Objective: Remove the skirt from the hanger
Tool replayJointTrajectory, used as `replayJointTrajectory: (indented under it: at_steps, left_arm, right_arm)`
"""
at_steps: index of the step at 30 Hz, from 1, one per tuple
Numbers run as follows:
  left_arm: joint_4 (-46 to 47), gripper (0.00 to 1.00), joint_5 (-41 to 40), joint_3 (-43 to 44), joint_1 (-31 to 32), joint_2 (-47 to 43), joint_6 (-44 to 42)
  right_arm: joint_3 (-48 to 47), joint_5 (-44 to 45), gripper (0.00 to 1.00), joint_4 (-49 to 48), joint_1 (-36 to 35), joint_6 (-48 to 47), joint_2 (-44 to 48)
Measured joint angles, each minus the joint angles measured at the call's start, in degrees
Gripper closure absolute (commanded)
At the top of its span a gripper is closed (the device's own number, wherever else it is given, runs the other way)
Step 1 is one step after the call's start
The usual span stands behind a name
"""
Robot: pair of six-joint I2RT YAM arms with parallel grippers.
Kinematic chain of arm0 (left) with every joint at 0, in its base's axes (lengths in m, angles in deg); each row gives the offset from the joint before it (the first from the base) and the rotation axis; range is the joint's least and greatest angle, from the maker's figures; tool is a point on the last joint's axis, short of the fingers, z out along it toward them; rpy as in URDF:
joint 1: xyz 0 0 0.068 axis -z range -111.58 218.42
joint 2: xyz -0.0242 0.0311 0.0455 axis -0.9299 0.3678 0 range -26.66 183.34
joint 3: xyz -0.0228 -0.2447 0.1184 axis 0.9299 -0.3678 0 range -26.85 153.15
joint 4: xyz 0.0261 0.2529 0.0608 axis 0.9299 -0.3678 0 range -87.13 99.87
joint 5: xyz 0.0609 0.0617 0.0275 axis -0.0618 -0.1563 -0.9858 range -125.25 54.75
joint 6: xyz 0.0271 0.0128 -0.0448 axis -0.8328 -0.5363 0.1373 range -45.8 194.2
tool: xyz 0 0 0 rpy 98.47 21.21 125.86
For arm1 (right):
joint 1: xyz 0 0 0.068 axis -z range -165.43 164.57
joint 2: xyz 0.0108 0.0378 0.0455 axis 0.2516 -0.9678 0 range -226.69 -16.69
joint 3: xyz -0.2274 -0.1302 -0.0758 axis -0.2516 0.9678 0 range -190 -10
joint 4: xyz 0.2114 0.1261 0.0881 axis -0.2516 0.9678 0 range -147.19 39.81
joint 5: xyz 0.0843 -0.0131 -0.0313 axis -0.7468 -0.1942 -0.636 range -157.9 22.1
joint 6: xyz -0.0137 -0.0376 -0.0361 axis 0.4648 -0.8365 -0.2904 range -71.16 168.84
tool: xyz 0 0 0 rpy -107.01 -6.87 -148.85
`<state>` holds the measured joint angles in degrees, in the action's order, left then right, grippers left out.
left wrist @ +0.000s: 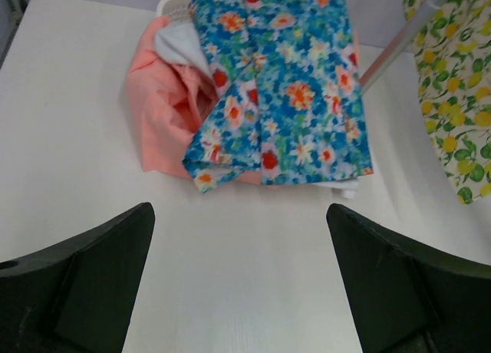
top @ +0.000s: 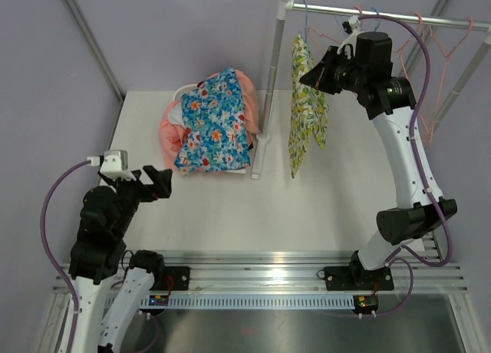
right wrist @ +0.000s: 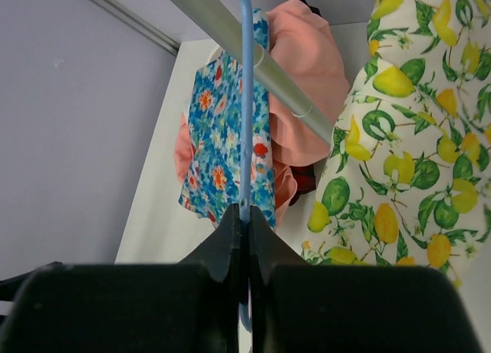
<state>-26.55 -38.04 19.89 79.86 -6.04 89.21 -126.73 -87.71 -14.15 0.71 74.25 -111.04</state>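
Observation:
The blue hanger (top: 305, 19) would come up and bring the lemon-print skirt along if I lifted my right gripper now, because my right gripper is closed around its wire.
A white skirt with a lemon print (top: 305, 100) hangs from a blue wire hanger (top: 305, 19) on the metal rail (top: 383, 15) at the back right. My right gripper (top: 314, 78) is up at the rail, shut on the blue hanger (right wrist: 246, 100), with the skirt (right wrist: 406, 138) just to its left. My left gripper (top: 157, 183) is open and empty, high over the table's left side. Its fingers (left wrist: 84, 276) frame bare tabletop, and the skirt's edge (left wrist: 456, 84) shows at the far right.
A pile of clothes with a blue floral piece (top: 215, 123) over pink fabric (top: 173, 134) lies at the back middle. The rack's upright post (top: 268, 77) stands next to it. Several empty pink hangers (top: 441, 46) hang at the rail's right end.

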Motion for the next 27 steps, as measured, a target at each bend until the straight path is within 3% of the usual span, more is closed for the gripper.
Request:
replayJointTrajectory:
  at_steps: [6, 8, 12, 17, 22, 27]
  left_arm:
    - [12.5, 0.01, 12.3, 11.2, 2.3, 18.3, 2.6]
    - [16.4, 0.01, 14.6, 14.3, 7.8, 24.5, 2.6]
    - [21.8, 0.01, 15.3, 20.6, 25.9, 38.3, 0.1]
    - [29.6, 0.01, 14.5, 19.8, 40.1, 48.8, -0.4]
    - [38.1, 0.01, 13.3, 20.1, 45.6, 56.6, 0.2]
    - [40.6, 0.01, 13.0, 23.8, 48.3, 64.2, 1.1]
  right_arm:
    - [-5.0, 0.8, 1.0, 5.3, 0.0, 0.8, 2.6]
    - [-4.3, 0.7, 1.0, 5.2, 0.0, 1.4, 5.4]
    - [-0.2, 0.5, 1.0, 4.9, 0.0, 2.5, 13.0]
    - [2.3, -0.2, 1.0, 5.1, 0.0, 4.1, 18.5]
    - [2.4, -0.3, 1.0, 7.2, 0.0, 4.4, 19.4]
    - [2.3, -0.3, 1.0, 10.2, 0.0, 4.4, 19.6]
